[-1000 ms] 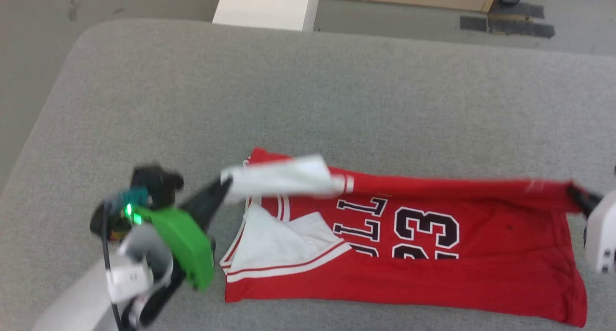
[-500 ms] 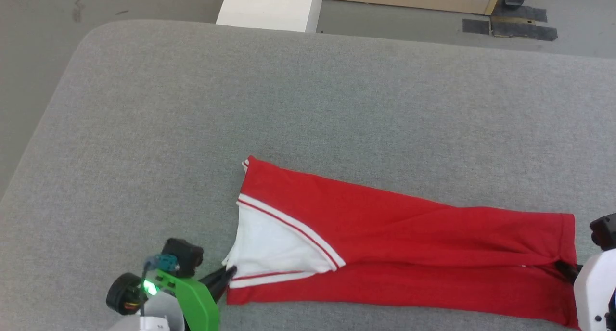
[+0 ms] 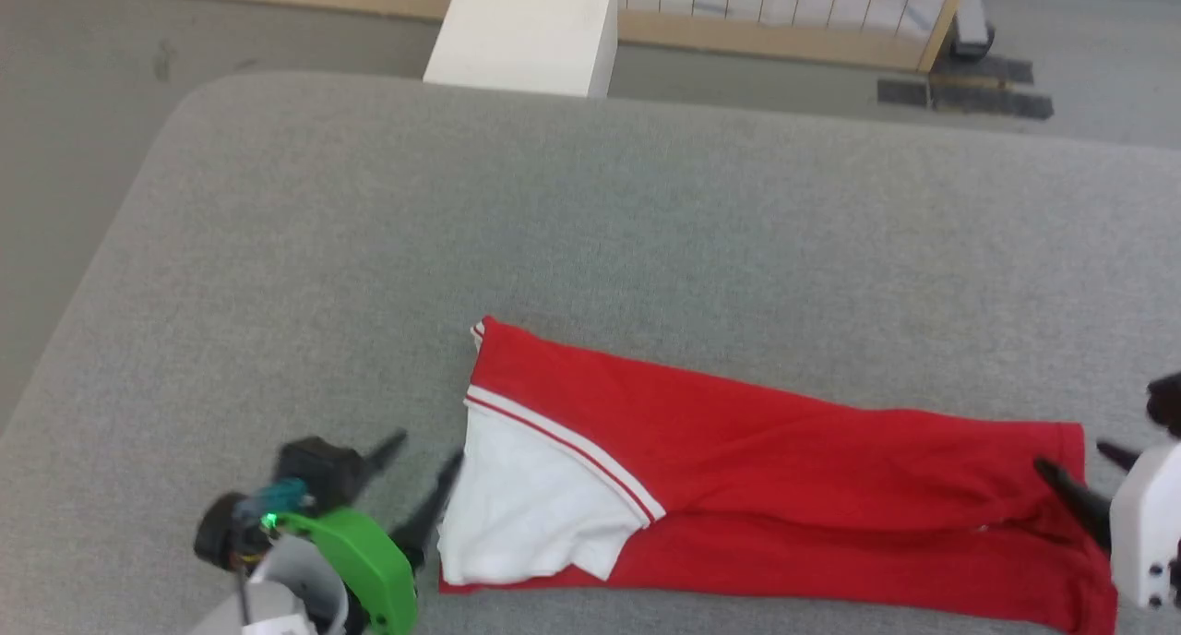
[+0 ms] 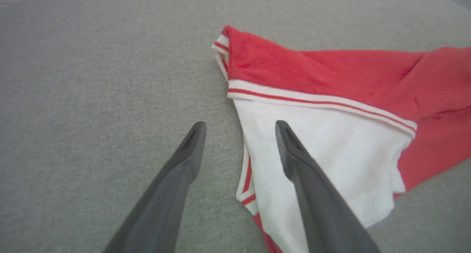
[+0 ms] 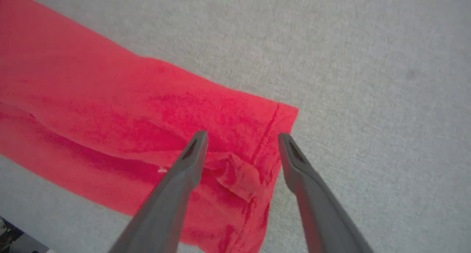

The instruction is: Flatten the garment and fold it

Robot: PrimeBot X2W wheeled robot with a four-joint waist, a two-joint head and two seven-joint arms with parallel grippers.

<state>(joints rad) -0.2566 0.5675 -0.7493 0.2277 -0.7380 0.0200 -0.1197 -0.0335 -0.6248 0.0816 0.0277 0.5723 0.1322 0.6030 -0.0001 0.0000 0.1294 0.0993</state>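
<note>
Next, my right gripper grabs the red jersey by its rumpled fold at the hem [image 3: 1035, 515]. Then I fold the jersey toward its white sleeve [image 3: 530, 510].
The garment [image 3: 784, 487], a red jersey folded lengthwise, lies flat along the near part of the grey padded table [image 3: 590, 238], its white sleeve [image 3: 530, 510] on top at the left end. My left gripper [image 3: 424, 460] stands open just left of the sleeve; in the left wrist view the left gripper [image 4: 239, 128] straddles the sleeve's [image 4: 323, 150] left edge, holding nothing. My right gripper [image 3: 1075, 460] is open over the red hem at the right end. In the right wrist view the right gripper [image 5: 243, 137] hovers over a small rumpled fold of the garment [image 5: 128, 109].
A white block [image 3: 526, 30] stands beyond the table's far edge, with a wooden-framed grid panel [image 3: 784, 7] behind it. Grey floor [image 3: 65, 173] runs along the left of the table. Bare tabletop stretches beyond the jersey.
Both grippers carried the jersey's far edge toward me, covering the lettering, then opened and let go. The head camera has tilted up slightly.
</note>
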